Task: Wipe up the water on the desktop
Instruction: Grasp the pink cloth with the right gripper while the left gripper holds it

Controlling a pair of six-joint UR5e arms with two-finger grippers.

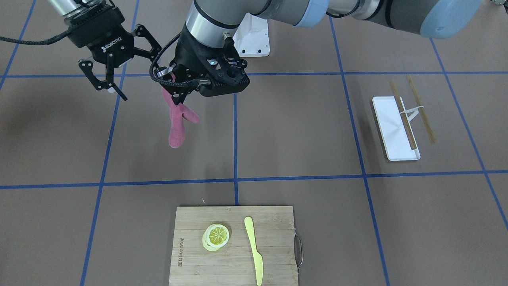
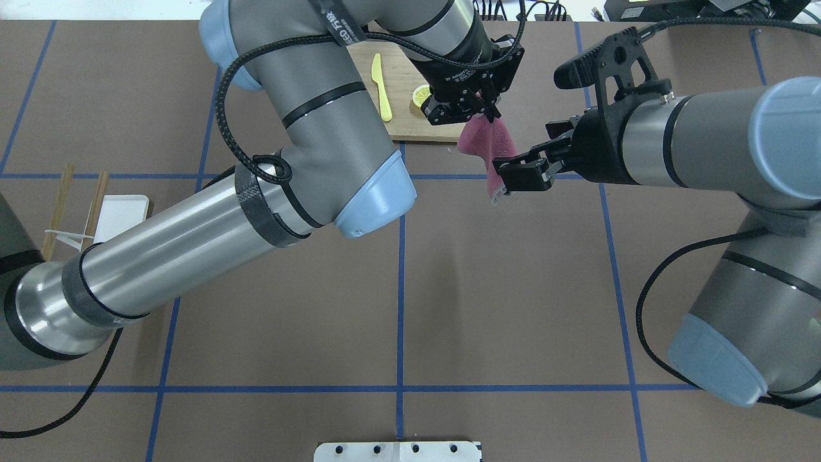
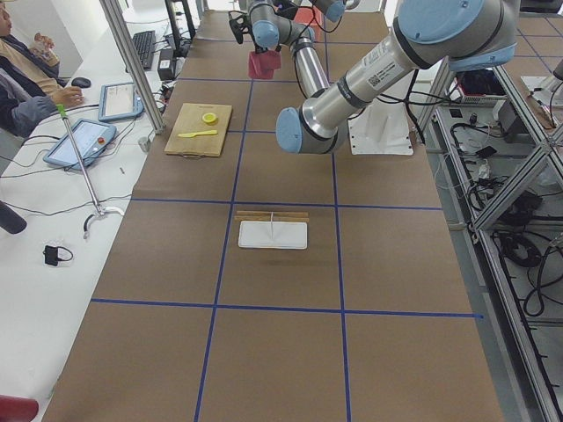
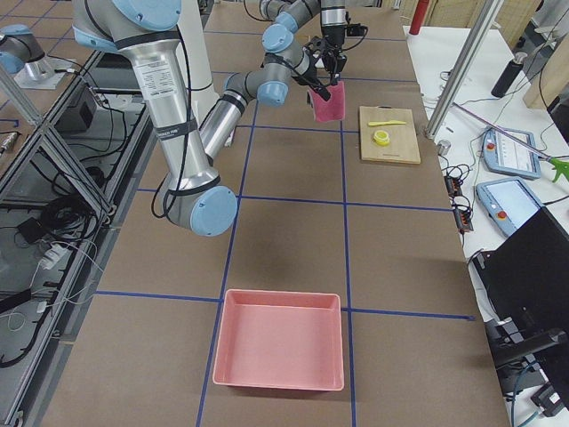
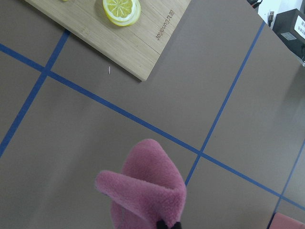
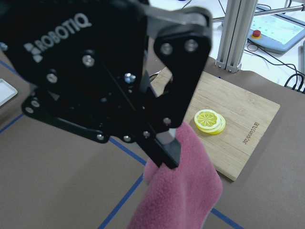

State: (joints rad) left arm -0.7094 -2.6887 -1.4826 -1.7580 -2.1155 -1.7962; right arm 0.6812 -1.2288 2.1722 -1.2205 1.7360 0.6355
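The robot needs to wipe up water on the desktop, so its right gripper should next grab the pink cloth (image 1: 176,127) by its bunched top.
The desktop (image 1: 301,131) is a matte brown surface crossed by blue tape lines; no water shows on it. My left gripper (image 1: 178,99) is shut on the top of a pink cloth (image 1: 176,127), which hangs above the desktop. The cloth also shows in the overhead view (image 2: 487,144), the left wrist view (image 5: 150,188) and the right wrist view (image 6: 183,195). My right gripper (image 1: 131,73) is open and empty, close beside the cloth at about the same height.
A bamboo cutting board (image 1: 190,258) holds lemon slices (image 1: 216,235) and a yellow knife (image 1: 254,250). A white tray (image 1: 387,119) with two wooden bars joined by a white bracket (image 1: 405,115) lies toward my left. A pink bin (image 4: 280,338) sits at my right end of the table.
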